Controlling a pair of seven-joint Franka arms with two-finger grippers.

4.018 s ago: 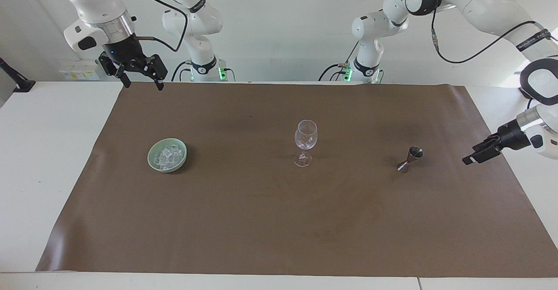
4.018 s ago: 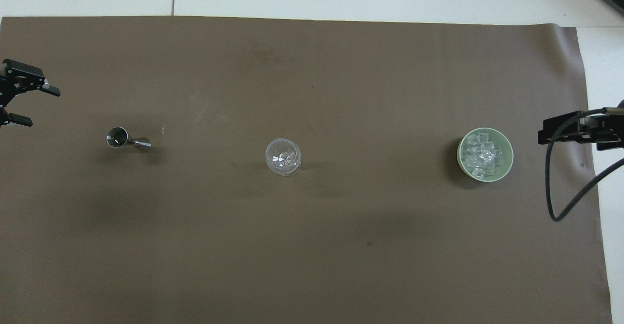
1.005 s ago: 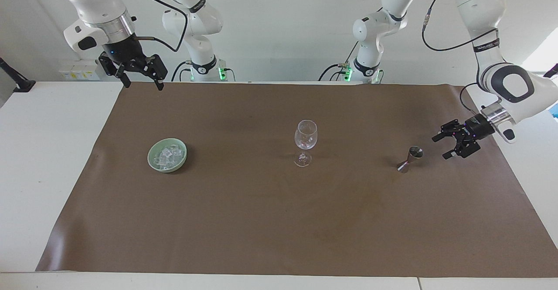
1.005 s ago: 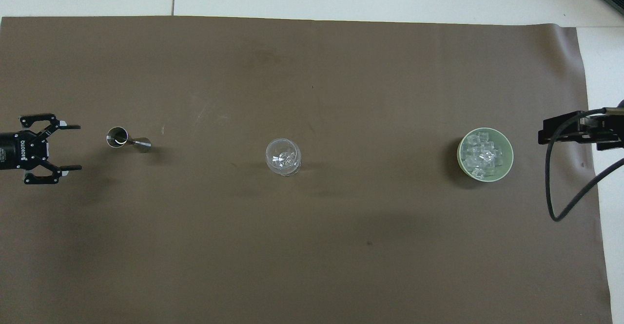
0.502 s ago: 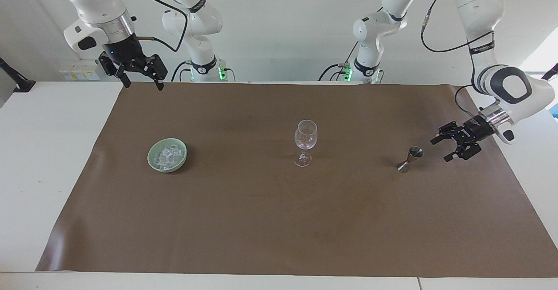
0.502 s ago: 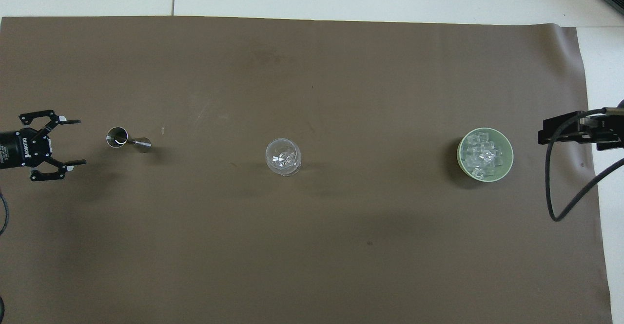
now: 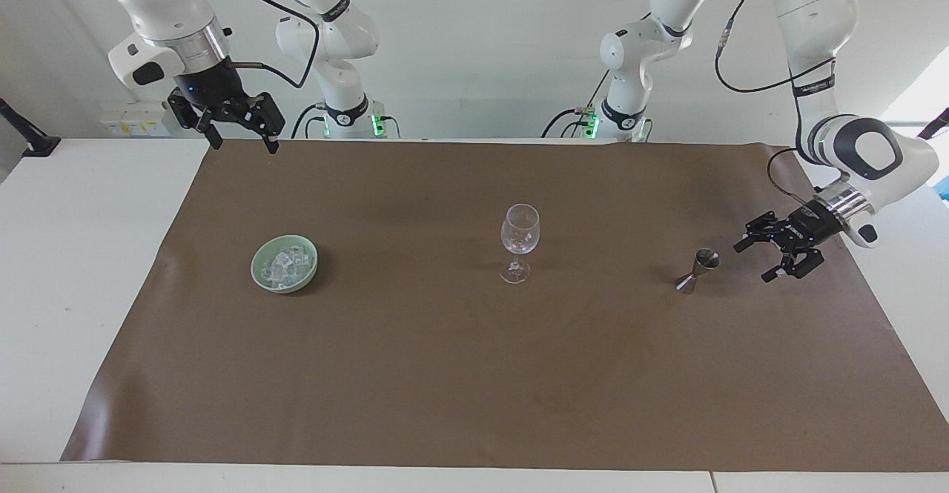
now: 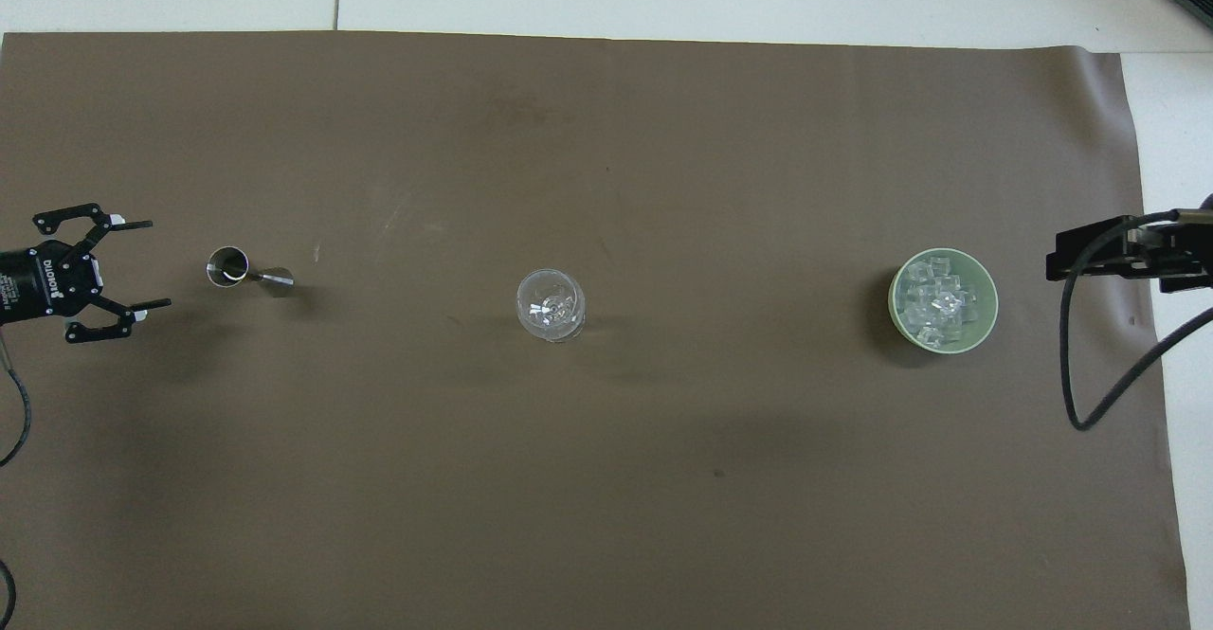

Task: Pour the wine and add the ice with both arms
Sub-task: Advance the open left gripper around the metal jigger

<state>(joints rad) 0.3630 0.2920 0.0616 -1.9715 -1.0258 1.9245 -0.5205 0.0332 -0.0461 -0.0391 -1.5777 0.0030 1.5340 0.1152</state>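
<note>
The jigger's cups flare out above and below, so my left gripper should grip its narrow middle (image 8: 255, 276) next.
A clear wine glass (image 7: 520, 241) (image 8: 550, 305) stands upright mid-mat, with no wine in it. The ice (image 7: 284, 265) (image 8: 933, 303) lies piled in a pale green bowl (image 7: 256, 263) (image 8: 991, 300) toward the right arm's end. A small steel jigger (image 7: 697, 270) (image 8: 237, 268) stands toward the left arm's end; whether it holds wine I cannot tell. My left gripper (image 7: 751, 262) (image 8: 156, 264) is open, low over the mat beside the jigger and pointing at it, a short gap away. My right gripper (image 7: 245, 146) (image 8: 1061, 261) hangs open, high over the mat's corner by its base, waiting.
A brown mat (image 7: 474, 374) (image 8: 606, 478) covers most of the white table (image 7: 81, 256). The right arm's black cable (image 8: 1090, 393) loops over the mat's edge beside the bowl. Bare mat lies between the jigger, the glass and the bowl.
The left gripper has swung in from the table's end to beside the jigger, still open, and over the last second crept sideways, toward the top of the overhead view. The right arm, glass, bowl and jigger have not moved.
</note>
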